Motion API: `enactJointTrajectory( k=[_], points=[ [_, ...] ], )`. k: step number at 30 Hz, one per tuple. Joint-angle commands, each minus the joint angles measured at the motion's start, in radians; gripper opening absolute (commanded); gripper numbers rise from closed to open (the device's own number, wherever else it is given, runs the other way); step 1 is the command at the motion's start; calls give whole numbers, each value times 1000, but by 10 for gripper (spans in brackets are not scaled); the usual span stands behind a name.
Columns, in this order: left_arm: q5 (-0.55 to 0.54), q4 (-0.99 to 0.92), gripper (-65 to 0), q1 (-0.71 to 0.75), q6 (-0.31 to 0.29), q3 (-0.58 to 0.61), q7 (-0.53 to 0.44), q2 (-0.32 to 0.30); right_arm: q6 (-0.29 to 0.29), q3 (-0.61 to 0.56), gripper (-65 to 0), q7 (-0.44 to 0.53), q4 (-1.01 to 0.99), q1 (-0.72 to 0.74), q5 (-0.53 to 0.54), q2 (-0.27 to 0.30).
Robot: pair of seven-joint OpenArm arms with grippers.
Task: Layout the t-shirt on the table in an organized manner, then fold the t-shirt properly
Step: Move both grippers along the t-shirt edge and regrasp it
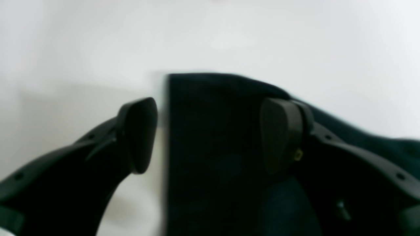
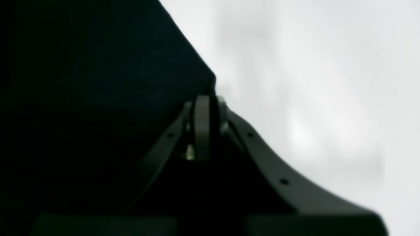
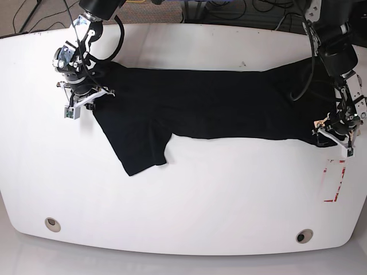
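Note:
My left gripper closes next, as this would catch the t-shirt's edge (image 3: 321, 143) (image 1: 177, 126): one finger is low over the white table, the other dips into the t-shirt.
The black t-shirt (image 3: 218, 106) lies stretched lengthwise across the white table (image 3: 183, 195), with one sleeve pointing toward the front. At its left end my right gripper (image 3: 90, 97) is shut on a corner of the cloth. In the right wrist view the closed right gripper (image 2: 206, 101) pinches the corner of the t-shirt (image 2: 98, 82) over the table (image 2: 311, 65). At the other end my left gripper (image 3: 332, 133) stands open. In the left wrist view an edge of the t-shirt (image 1: 203, 183) lies between the spread fingers (image 1: 139, 134) of the left gripper (image 1: 210, 131), above the table (image 1: 229, 32).
Two round grommet holes (image 3: 52, 224) (image 3: 304, 235) sit near the table's front edge. A red-marked rectangle (image 3: 332, 180) lies just in front of the left gripper. Cables (image 3: 229, 11) run behind the table's far edge.

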Motion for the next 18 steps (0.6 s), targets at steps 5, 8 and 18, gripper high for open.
enactJointTrajectory(
  k=[5, 8, 18],
  points=[
    [-2, 9, -296, -12, -7, -1, 17, -13, 5, 0, -647, 15, 20, 11, 9, 7],
    [-2, 9, -422, -10, -7, -1, 16, -13, 5, 0, -647, 15, 20, 11, 9, 8],
    [-6, 32, -647, -7, -9, -2, 19, -16, 5, 0, -650, 15, 22, 11, 9, 7]
  ],
)
